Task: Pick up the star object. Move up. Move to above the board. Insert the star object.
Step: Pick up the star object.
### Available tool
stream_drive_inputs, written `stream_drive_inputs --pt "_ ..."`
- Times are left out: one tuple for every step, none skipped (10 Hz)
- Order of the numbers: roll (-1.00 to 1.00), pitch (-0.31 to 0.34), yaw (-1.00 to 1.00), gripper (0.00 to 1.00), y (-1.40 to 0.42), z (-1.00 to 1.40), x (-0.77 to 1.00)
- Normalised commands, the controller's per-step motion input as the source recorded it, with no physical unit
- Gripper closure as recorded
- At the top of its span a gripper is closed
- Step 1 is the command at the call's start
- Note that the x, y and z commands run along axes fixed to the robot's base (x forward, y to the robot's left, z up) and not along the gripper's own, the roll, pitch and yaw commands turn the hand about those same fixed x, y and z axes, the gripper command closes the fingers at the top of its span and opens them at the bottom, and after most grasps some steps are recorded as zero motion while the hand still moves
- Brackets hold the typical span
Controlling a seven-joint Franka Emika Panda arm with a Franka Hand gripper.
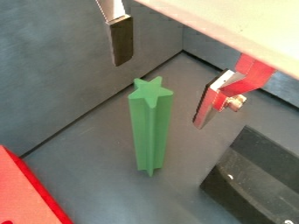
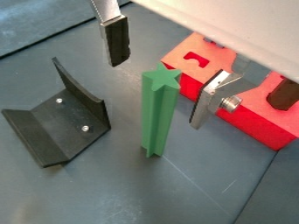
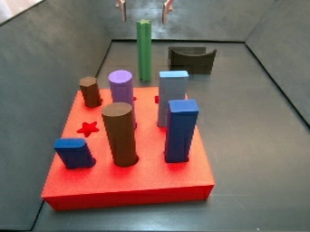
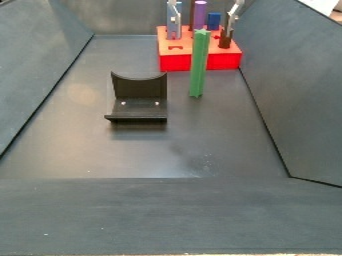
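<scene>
The green rod belongs in the star-shaped hole of the board. My gripper should next pick the rod up by its star-shaped top [image 3: 143, 25] [image 1: 151, 91] to put it in.
The star object [image 3: 144, 50] is a tall green rod standing upright on the grey floor, just beyond the far end of the board [image 3: 121, 186]. Both wrist views show its star-shaped top [image 1: 149, 90] [image 2: 160, 79]. My gripper [image 3: 144, 7] hangs open above it, with one finger [image 1: 121, 39] on each side of the rod's top and nothing between them. In a side view the gripper [image 4: 201, 14] sits over the rod [image 4: 198, 62], in front of the board [image 4: 181, 62]. The board's star-shaped hole [image 3: 87, 129] is bare.
Brown [image 3: 119, 134], purple [image 3: 121, 86] and blue [image 3: 182, 130] pegs stand on the red board. The dark fixture [image 4: 136, 98] [image 2: 52, 122] stands on the floor beside the rod. Grey walls close in the floor on both sides.
</scene>
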Motion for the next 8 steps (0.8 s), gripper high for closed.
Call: stream_drive_inputs --pt "0.05 -0.064 0.00 0.00 -0.25 -0.40 -0.17" --pt "0.02 -0.070 0.00 0.00 -0.17 -0.39 -0.14" --pt "0.01 -0.036 0.00 0.00 -0.03 -0.26 -0.13" --pt "0.00 0.000 0.00 1.00 0.00 0.00 0.00" --pt "-0.02 0.000 0.00 1.00 0.00 -0.03 0.00" --pt "0.00 0.000 0.00 1.00 0.00 0.00 0.00" --pt "0.00 0.000 0.00 1.00 0.00 0.00 0.00" --pt "0.00 0.000 0.00 1.00 0.00 0.00 0.00"
